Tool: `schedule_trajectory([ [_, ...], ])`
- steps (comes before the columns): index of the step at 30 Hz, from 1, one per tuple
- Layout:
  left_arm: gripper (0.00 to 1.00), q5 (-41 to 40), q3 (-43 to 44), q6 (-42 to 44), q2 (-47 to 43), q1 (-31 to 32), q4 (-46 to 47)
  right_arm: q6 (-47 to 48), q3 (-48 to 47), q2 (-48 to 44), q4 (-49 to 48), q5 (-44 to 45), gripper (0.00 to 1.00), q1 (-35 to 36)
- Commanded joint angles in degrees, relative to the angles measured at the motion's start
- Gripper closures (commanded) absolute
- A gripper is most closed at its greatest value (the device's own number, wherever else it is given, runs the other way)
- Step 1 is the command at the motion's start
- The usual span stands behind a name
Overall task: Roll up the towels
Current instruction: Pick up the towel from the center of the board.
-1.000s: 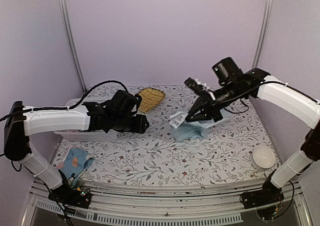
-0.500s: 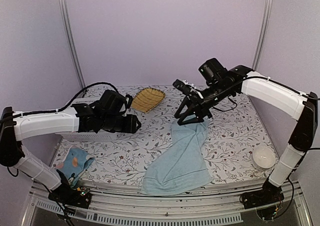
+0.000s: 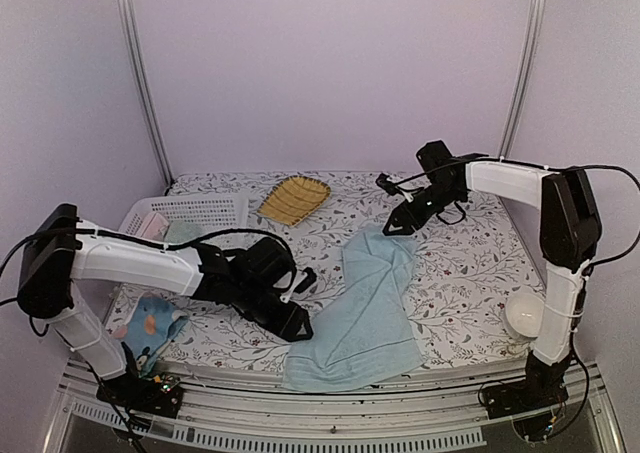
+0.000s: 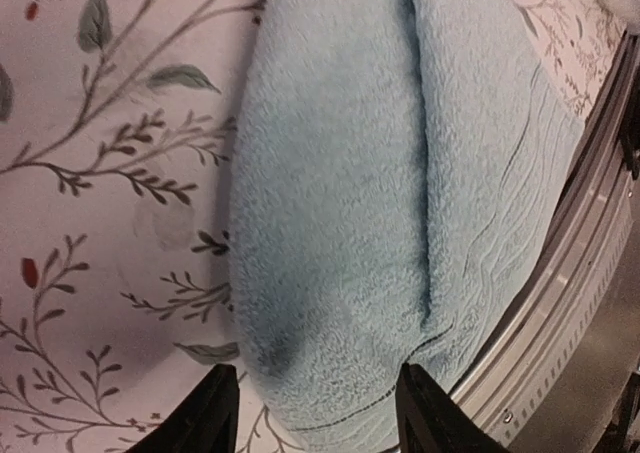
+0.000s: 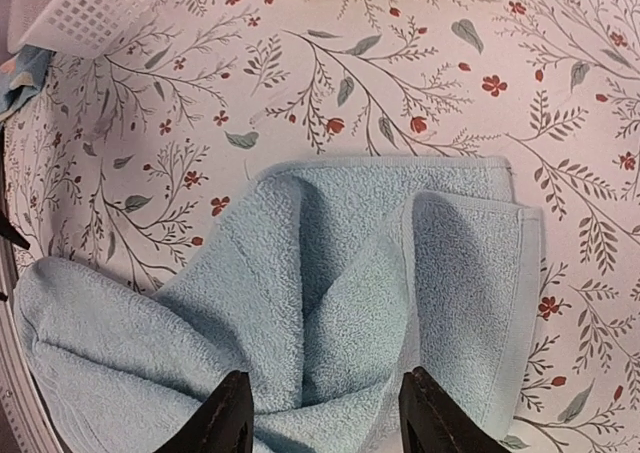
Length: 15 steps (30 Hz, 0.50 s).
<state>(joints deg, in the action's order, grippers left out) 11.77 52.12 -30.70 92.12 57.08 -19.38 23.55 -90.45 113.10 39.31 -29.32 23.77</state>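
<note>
The left gripper isn't ready to close on the towel yet: in the left wrist view its open fingers stop above the cloth, so it needs to first lower to the towel's corner.
The larger plain light-blue towel [image 3: 365, 308] lies stretched from the table's middle to its near edge, with folds at the far end [image 5: 400, 303]. My right gripper [image 3: 397, 223] hovers open over that folded far end, its fingertips [image 5: 232, 418] wide apart with nothing between them. Down at the towel's near left corner [image 4: 380, 203], my left gripper [image 3: 300, 328] is also open, fingers [image 4: 215, 418] straddling the corner without gripping it. The smaller printed towel [image 3: 150, 328] sits bunched at the near left of the table.
A yellow ribbed tray [image 3: 293, 198] lies at the back centre. A white mesh basket [image 3: 185, 216] stands at the back left, also seen in the right wrist view [image 5: 110, 8]. A white bowl [image 3: 525, 316] sits near the right edge. The metal front rail [image 4: 560, 303] runs beside the towel's near end.
The right gripper opened and let the plain towel drop; the towel went from a held bunch to lying stretched out. The left arm swung down to the towel's near left corner.
</note>
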Motion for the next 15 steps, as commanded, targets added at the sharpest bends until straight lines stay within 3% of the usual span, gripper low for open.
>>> schedule_trajectory([
  [1, 0.43, 0.2, 0.7, -1.8, 1.6, 5.2, -6.2, -2.3, -1.9, 5.3, -0.9, 4.4, 0.46, 0.4],
  [6, 0.47, -6.5, 4.4, -3.8, 7.4, 7.0, -10.0, -2.9, -4.3, 10.9, -0.2, 4.5, 0.44, 0.4],
  [9, 0.53, -9.5, 7.2, -4.0, 11.4, 7.2, -11.8, -3.5, -5.8, 12.9, 0.0, 6.2, 0.51, 0.4],
  [10, 0.55, -9.8, 7.8, -4.0, 12.6, 7.2, -11.9, -3.6, -6.2, 13.3, -0.1, 6.7, 0.59, 0.4],
  [12, 0.68, -10.1, 9.0, -3.2, 15.2, 6.9, -11.5, -3.6, -6.9, 12.9, 0.1, 6.6, 0.77, 0.3],
  [14, 1.0, -11.5, 11.0, -2.4, 17.4, 6.2, -12.1, -3.3, -7.8, 11.3, 0.4, 6.7, 0.94, -0.1],
  [15, 1.0, -12.6, 12.1, -2.0, 17.9, 5.9, -12.8, -3.2, -8.8, 10.3, 0.8, 6.7, 0.97, -0.6],
])
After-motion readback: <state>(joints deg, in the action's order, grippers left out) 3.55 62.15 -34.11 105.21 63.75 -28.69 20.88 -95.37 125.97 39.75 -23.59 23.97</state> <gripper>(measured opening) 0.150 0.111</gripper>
